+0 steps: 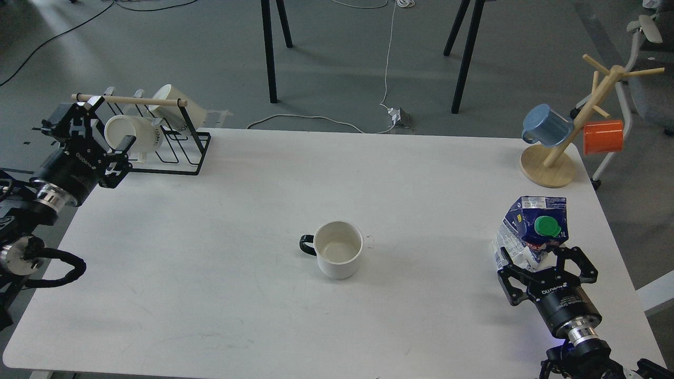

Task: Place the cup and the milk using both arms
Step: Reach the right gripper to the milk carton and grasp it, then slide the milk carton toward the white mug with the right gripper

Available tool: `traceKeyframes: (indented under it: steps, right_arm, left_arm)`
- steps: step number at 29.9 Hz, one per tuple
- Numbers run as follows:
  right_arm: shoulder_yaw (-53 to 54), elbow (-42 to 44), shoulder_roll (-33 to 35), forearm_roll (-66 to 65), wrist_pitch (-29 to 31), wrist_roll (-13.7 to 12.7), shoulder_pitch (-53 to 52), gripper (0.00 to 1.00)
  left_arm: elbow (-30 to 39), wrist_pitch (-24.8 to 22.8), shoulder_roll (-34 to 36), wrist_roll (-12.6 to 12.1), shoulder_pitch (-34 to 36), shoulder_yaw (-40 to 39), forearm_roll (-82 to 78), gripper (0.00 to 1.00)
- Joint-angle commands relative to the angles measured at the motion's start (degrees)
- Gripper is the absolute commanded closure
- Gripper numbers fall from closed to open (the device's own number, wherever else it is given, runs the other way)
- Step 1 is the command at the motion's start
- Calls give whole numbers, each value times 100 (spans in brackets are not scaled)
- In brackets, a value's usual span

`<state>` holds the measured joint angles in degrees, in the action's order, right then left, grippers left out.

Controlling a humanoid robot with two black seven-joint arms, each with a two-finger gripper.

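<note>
My right gripper is to grab the milk carton by its lower part [515, 252] next, to place the carton beside the cup [338, 249].
A white cup [338, 256] with a black handle stands upright and empty in the middle of the white table [221, 273]. A crumpled blue and white milk carton [528, 231] with a green cap stands near the right edge. My right gripper [543, 258] is open, its fingers on either side of the carton's lower part. My left gripper [105, 124] is open and empty at the far left, just in front of the black wire rack [181, 152], far from the cup.
The rack holds two white cups [134, 134] under a wooden bar. A wooden mug tree [548, 167] at the back right carries a blue mug [546, 125] and an orange mug [603, 137]. Black stand legs and cables are on the floor behind the table.
</note>
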<state>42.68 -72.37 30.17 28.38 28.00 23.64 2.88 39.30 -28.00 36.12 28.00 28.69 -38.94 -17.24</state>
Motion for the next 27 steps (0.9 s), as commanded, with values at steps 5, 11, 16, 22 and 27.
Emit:
traceKeyframes:
  steps: [5, 11, 16, 22, 27]
  right_arm:
    - [30, -119, -115, -34, 0, 0, -6, 77]
    - [-14, -392, -668, -718, 0, -9, -138, 79]
    - [-110, -392, -1293, -1281, 0, -17, -147, 79]
    - [-357, -322, -1522, -1440, 0, -17, -191, 79]
    - [-401, -182, -1540, -1440, 0, -26, -235, 79]
  left_arm:
    - [-1, 0, -8, 0, -109, 0, -7, 2]
    - [-1, 0, 1, 0, -118, 9, -16, 2]
    - [-10, 0, -17, 0, -127, 9, -332, 2]
    - [-10, 0, -17, 0, -144, 0, -447, 2]
    - [-10, 0, -17, 0, -144, 0, -447, 2]
